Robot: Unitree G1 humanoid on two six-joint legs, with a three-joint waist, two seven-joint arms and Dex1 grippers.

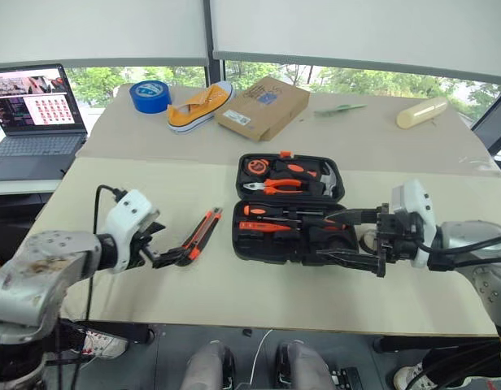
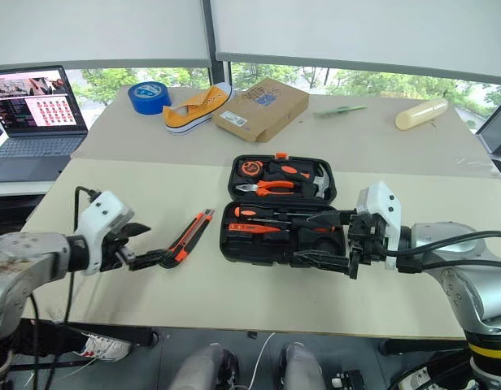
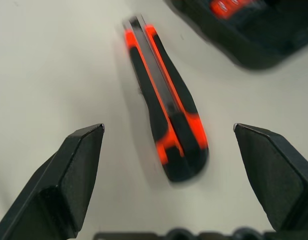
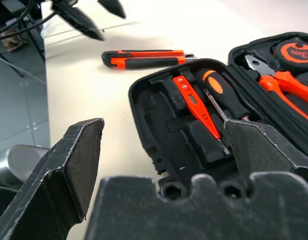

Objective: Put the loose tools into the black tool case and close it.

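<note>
The left gripper grabs the utility knife by its black-and-orange rear end (image 1: 188, 253) next, to put it into the knife's case slot (image 1: 275, 244).
The black tool case (image 1: 250, 248) lies open in the middle of the table. Its near half holds an orange-and-black screwdriver (image 4: 224, 93) and a slim red tester (image 4: 198, 107). An orange-black utility knife (image 1: 203, 234) lies flat on the table just left of the case. My left gripper (image 3: 168, 129) is open, with its fingers on either side of the knife's near end and not touching it. My right gripper (image 1: 340, 237) is open with nothing in it, hovering over the right end of the case's near half. A small dark ring (image 1: 368, 241) shows behind it by the case's right edge.
Pliers (image 1: 275, 186), a hammer and a tape measure fill the case's far half. At the back of the table are a blue tape roll (image 1: 150, 96), a yellow shoe (image 1: 200, 106), a cardboard box (image 1: 263, 107) and a cream cylinder (image 1: 421, 112). A laptop (image 1: 31, 114) stands far left.
</note>
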